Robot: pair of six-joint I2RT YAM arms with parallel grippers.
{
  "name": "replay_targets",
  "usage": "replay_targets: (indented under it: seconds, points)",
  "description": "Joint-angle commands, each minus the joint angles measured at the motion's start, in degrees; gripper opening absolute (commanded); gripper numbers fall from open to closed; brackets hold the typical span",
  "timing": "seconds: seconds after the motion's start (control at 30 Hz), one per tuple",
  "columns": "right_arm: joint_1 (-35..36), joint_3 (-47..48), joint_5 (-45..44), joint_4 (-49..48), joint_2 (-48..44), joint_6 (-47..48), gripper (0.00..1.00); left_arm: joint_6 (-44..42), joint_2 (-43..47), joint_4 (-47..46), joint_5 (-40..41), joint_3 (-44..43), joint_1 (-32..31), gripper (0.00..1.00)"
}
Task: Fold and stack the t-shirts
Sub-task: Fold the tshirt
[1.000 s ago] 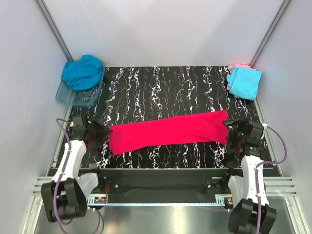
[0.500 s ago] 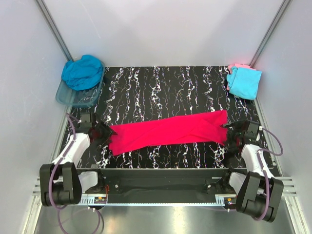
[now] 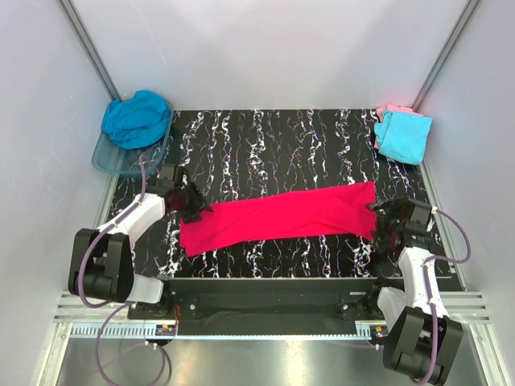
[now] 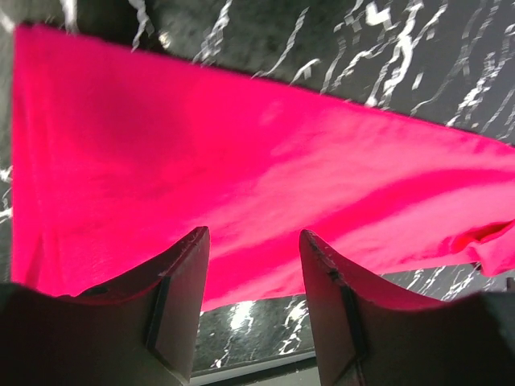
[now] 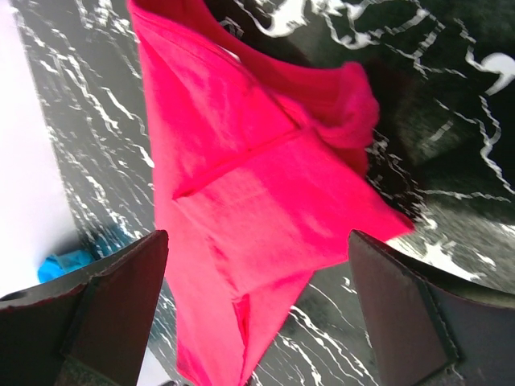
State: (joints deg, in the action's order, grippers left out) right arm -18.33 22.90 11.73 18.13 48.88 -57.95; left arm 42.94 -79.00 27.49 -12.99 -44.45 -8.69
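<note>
The pink-red t-shirt needs to swing around for folding. My right gripper needs to grab it next at its bunched sleeve end.
The bright pink-red t-shirt lies folded into a long strip across the marbled table, left end nearer the front. My left gripper is at the far corner of the strip's left end. In the left wrist view that gripper is open, with the pink-red t-shirt beneath and nothing between the fingers. My right gripper is at the strip's right end. It stands wide open over the bunched sleeve and hem of the pink-red t-shirt, gripping nothing.
A clear bluish tub at the back left holds a crumpled teal-blue t-shirt. At the back right a folded light cyan t-shirt lies on a pale pink one. Grey walls close in both sides.
My left arm has swung from beside the strip's left end toward the back and right, to its far corner. The right arm has barely shifted. The shirt lies as before.
</note>
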Motion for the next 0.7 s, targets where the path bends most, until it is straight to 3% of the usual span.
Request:
replay_targets:
  seconds: [0.0,0.27,0.67]
  points:
    - [0.22,1.01,0.49,3.13,-0.72,1.44,1.00,-0.49,-1.50,-0.86,0.78,-4.24,-0.28,0.53]
    - [0.22,0.66,-0.56,2.00,2.88,0.12,1.00,-1.28,-5.19,1.87,1.31,-10.57,-0.28,0.53]
    - [0.22,-0.57,-2.06,-9.16,13.25,-2.69,1.00,-1.28,-5.29,3.45,0.16,-15.05,-0.19,0.52]
